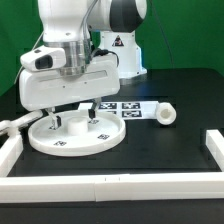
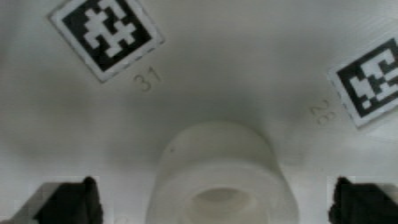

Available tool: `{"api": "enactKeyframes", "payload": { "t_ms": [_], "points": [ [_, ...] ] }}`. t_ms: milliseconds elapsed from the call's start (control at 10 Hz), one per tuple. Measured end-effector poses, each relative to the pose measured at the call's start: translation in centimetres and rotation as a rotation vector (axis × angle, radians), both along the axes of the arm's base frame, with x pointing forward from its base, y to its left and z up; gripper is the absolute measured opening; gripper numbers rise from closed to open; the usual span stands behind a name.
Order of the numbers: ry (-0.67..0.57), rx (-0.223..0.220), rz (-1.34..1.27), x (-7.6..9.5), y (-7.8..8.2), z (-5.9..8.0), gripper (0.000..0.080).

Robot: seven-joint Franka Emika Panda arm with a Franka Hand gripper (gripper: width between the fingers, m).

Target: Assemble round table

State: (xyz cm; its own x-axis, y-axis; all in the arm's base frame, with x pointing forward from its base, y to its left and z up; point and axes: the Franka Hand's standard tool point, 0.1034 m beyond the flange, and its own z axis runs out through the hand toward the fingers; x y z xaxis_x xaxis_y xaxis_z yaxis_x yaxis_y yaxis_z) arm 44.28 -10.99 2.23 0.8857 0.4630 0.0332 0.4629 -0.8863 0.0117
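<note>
My fingers are beside the raised round socket and would catch the large round rimmed disc by closing, so it is time to close on it now.
The large round rimmed disc [image 1: 75, 137] lies flat on the black table at the exterior view's front left, with square tags on its face. My gripper [image 1: 75, 122] is open just above it, with one finger on either side of its middle. In the wrist view the disc [image 2: 214, 90] fills the frame, showing two tags and a raised round socket [image 2: 222, 180]. The gripper [image 2: 217, 205] straddles that socket with dark fingertips [image 2: 71, 203] well apart, holding nothing. The short thick cylinder leg [image 1: 165, 115] lies on the table to the right. The cross-shaped foot is partly in view at the exterior view's left edge.
The marker board [image 1: 122, 107] lies behind the disc. White border bars run along the left [image 1: 10, 152], front [image 1: 110, 186] and right [image 1: 210, 150] of the table. The arm's white base [image 1: 118, 50] stands at the back.
</note>
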Motion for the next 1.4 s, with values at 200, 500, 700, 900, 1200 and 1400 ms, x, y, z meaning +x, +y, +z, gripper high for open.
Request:
{"api": "enactKeyframes", "payload": {
  "t_ms": [200,500,700,900,1200,1400],
  "points": [
    [-0.005,-0.002,0.001,0.6,-0.4,-0.2,0.0649],
    [-0.003,-0.001,0.000,0.5,-0.4,-0.3,0.0618],
    [-0.002,-0.001,0.000,0.5,-0.4,-0.3,0.0437],
    [-0.002,-0.001,0.000,0.5,-0.4,-0.3,0.0400],
    [0.008,0.012,-0.048,1.5,1.1,-0.2,0.0400],
    [0.012,0.032,-0.122,4.0,3.8,0.1,0.0400]
  ]
}}
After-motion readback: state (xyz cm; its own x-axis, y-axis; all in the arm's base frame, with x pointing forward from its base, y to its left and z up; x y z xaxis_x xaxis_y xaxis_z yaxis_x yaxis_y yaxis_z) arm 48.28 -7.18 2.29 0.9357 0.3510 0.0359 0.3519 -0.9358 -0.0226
